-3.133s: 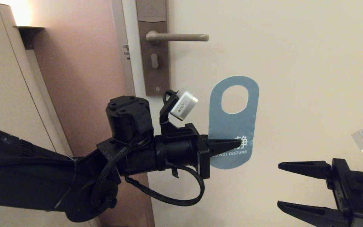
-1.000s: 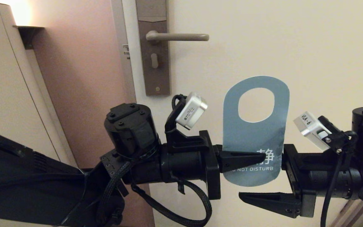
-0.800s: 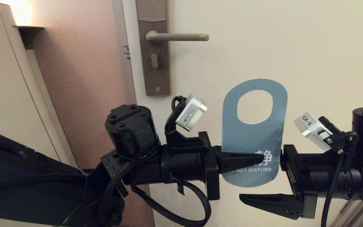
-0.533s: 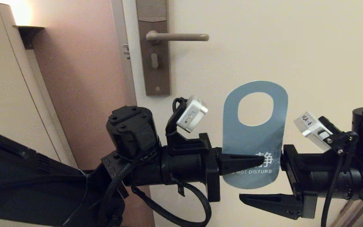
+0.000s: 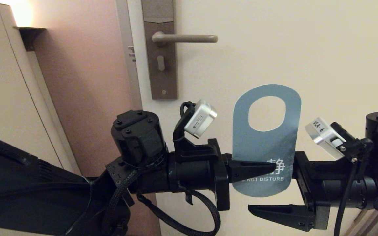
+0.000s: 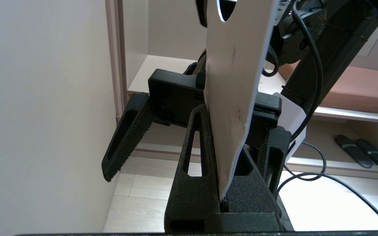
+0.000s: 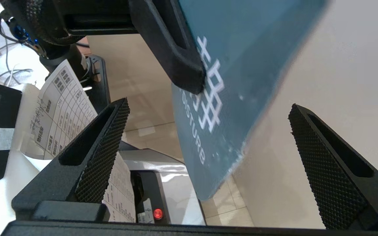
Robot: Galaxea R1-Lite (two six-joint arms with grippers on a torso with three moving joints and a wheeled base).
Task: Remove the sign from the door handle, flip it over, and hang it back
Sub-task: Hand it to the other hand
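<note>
My right gripper will hold the sign by its lower end below the printed words. That leaves the sign's round hole (image 5: pixel 267 113) free to hang on the door handle (image 5: pixel 185 38).
The sign (image 5: pixel 265 144) stands upright in front of the door, blue "DO NOT DISTURB" side facing me, below and right of the door handle (image 5: pixel 185 38). My left gripper (image 5: pixel 267 168) is shut on the sign's lower part from the left. In the left wrist view the left gripper (image 6: pixel 223 141) pinches the card, whose white side (image 6: pixel 235 65) shows. My right gripper (image 5: pixel 263 188) is open and reaches in from the right, straddling the sign's lower end, with one finger (image 5: pixel 277 211) on the near side and the other hidden behind the card. In the right wrist view the right gripper (image 7: pixel 208 105) is wide open around the blue sign (image 7: pixel 241 65), not touching it.
The cream door (image 5: pixel 307 49) carries the brown-grey backplate (image 5: pixel 160 65) with keyhole. The door frame (image 5: pixel 126 49) and a pink wall (image 5: pixel 84 82) lie to the left. A printed paper sheet (image 7: pixel 57 111) and the tiled floor (image 6: pixel 143 190) show below.
The left gripper carried the sign right and slightly down. The right gripper came in from the right to straddle the sign's lower end, still open. In the last second little moved.
</note>
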